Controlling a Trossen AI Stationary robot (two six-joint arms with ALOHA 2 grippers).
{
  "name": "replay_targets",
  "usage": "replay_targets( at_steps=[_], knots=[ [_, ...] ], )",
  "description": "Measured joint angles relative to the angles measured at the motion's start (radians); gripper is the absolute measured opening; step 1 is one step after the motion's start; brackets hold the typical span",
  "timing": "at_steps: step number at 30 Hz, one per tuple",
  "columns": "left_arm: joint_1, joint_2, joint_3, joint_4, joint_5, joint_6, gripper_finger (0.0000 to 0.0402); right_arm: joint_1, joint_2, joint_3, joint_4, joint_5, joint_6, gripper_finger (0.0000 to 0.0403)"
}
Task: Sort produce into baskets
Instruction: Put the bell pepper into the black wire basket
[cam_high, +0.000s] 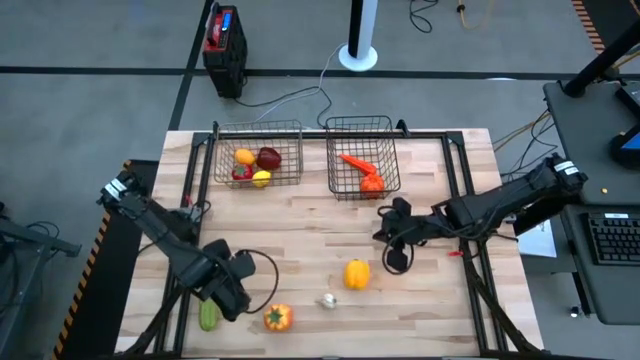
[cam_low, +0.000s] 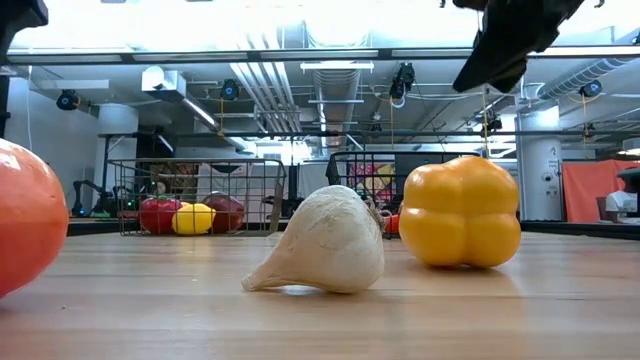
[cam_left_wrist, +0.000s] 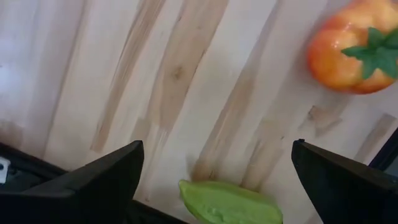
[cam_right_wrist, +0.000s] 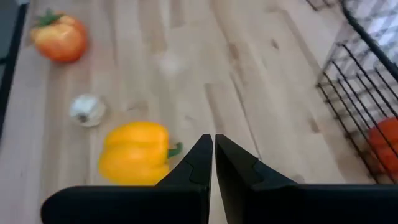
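Next, my right gripper will bring the yellow bell pepper, not the green cucumber (cam_high: 208, 316), to sort it into the wire basket with the carrot (cam_high: 362, 160).
A green cucumber (cam_high: 208, 316) lies on the wooden table near its front left; the cucumber (cam_left_wrist: 230, 202) also shows in the left wrist view. My left gripper (cam_high: 225, 292) hangs over it, pointing down and open (cam_left_wrist: 217, 149), with one finger on each side and clear of it. An orange tomato (cam_high: 277, 318), white garlic (cam_high: 327, 300) and a yellow pepper (cam_high: 356, 273) rest on the boards. My right gripper (cam_high: 395, 238) is shut (cam_right_wrist: 213, 152) and empty, above the table beyond the yellow pepper (cam_right_wrist: 134, 152). Two wire baskets stand at the far edge.
The left basket (cam_high: 258, 128) holds a dark red apple (cam_high: 268, 157), a tomato, a lemon and an orange piece. The right basket (cam_high: 362, 125) holds a carrot (cam_high: 357, 162) and an orange piece. Bare boards lie between the baskets and the loose produce.
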Motion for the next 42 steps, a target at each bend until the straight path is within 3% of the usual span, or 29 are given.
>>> replay_targets(
  at_steps=[8, 12, 20, 28, 35, 39, 42],
  knots=[
    [-0.034, 0.000, 0.001, 0.050, -0.161, 0.006, 0.0389, 0.081, 0.090, 0.079, -0.017, -0.002, -0.036, 0.0013],
    [-0.032, 0.000, 0.007, 0.090, -0.247, 0.064, 0.0389, 0.101, 0.154, 0.137, -0.057, -0.071, -0.041, 0.0025],
    [0.056, 0.000, 0.007, 0.351, -0.396, 0.391, 0.0389, 0.113, 0.264, 0.214, -0.179, -0.108, 0.045, 0.0128],
    [0.217, 0.015, 0.002, 0.648, -0.456, 0.791, 0.0389, 0.172, 0.303, 0.157, -0.163, -0.108, 0.142, 0.0224],
    [0.292, 0.140, 0.000, 0.840, -0.475, 1.010, 0.0371, 0.283, 0.302, 0.068, -0.073, 0.030, 0.438, 0.0262],
    [0.300, 0.230, 0.000, 0.942, -0.481, 1.084, 0.0337, 0.307, 0.302, 0.023, 0.014, 0.067, 0.655, 0.0258],
    [0.301, 0.289, 0.000, 1.042, -0.482, 1.130, 0.0296, 0.321, 0.300, -0.014, 0.113, 0.082, 0.710, 0.0248]
  ],
)
